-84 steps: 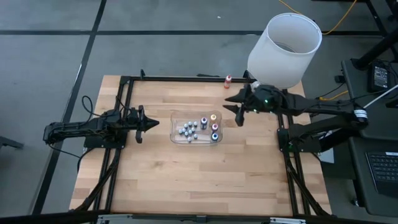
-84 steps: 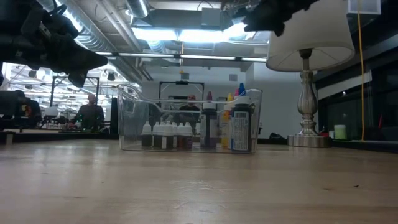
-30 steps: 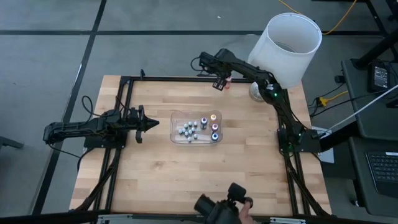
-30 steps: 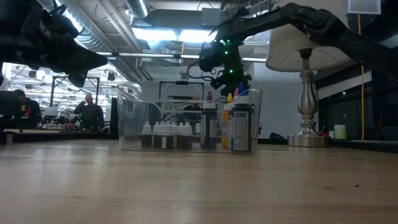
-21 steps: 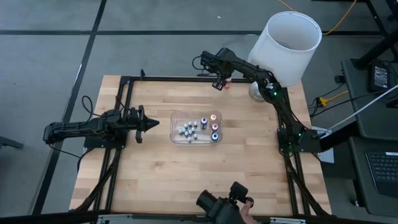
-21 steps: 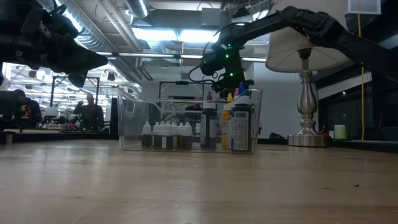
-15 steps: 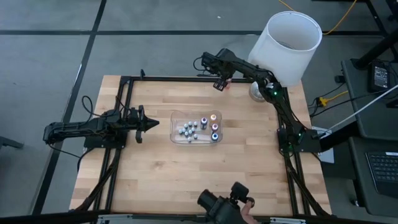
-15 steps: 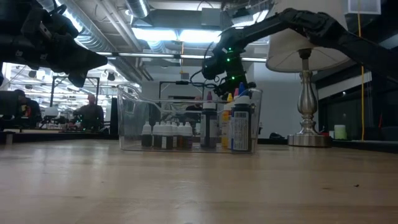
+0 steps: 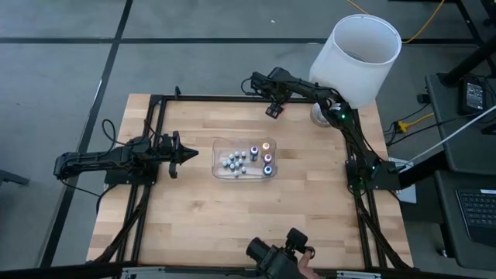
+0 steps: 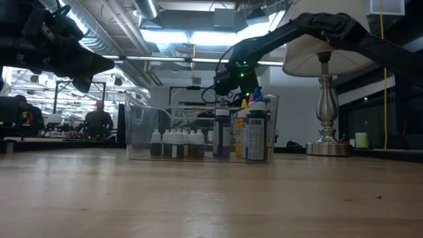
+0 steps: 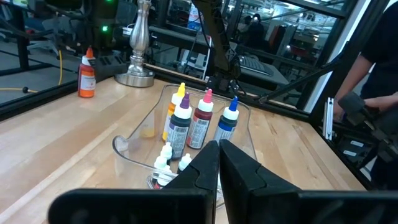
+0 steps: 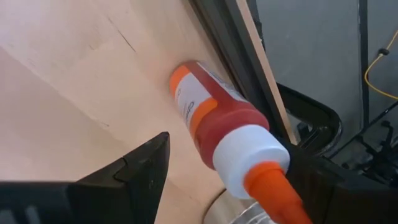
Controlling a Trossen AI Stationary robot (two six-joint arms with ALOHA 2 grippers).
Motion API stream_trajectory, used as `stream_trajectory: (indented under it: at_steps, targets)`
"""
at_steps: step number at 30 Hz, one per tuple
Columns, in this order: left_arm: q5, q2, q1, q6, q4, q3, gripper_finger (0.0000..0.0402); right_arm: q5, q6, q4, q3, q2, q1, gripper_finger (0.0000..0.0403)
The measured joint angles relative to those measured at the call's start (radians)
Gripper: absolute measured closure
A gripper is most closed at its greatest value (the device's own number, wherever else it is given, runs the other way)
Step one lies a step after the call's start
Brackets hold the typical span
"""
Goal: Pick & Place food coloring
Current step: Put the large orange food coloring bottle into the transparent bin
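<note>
Both fingers reach past the red-orange bottle's orange tip (image 12: 275,190), down level with the white cap, so my right gripper closes on the bottle next.
A red-orange food coloring bottle (image 12: 214,118) with a white cap and orange tip stands on its base on the wood near the table's far edge (image 11: 86,73). My right gripper (image 12: 230,149) is open and slants down over it, one finger on either side, apart from it as far as it shows (image 9: 273,110). Other food coloring bottles, yellow (image 11: 179,99), purple (image 11: 181,127), pink-capped (image 11: 202,118) and blue (image 11: 228,121), stand in a clear tray (image 9: 219,163) at mid-table. My left gripper (image 9: 194,154) waits shut and level, left of the tray.
A lamp with a white shade (image 9: 356,54) stands at the far right corner on a metal foot (image 10: 327,147). A black frame rail (image 9: 225,98) runs along the far edge behind the bottle. Several small white-capped bottles (image 9: 235,161) fill the tray's left part. A person's hand with a camera (image 9: 279,256) is at the near edge.
My right gripper has come down toward the red-orange bottle, shifting slightly right and toward the table's near edge and turning widely, and has opened wider. The bottle has kept its place.
</note>
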Motion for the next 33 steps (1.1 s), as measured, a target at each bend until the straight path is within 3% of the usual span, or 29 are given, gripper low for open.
stream_trajectory:
  at_steps: [15,28,33]
  targets:
    - [0.0,0.0,0.0,0.0,0.0,0.0,0.0393,0.0,-0.028,0.014,0.002,0.0,0.0,0.0151]
    - [0.0,0.0,0.0,0.0,0.0,0.0,0.0393,-0.016,-0.033,0.025,0.004,-0.001,0.0,0.0241]
    - [0.0,0.0,0.0,0.0,0.0,0.0,0.0391,-0.025,-0.033,0.024,0.004,-0.001,0.007,0.0246]
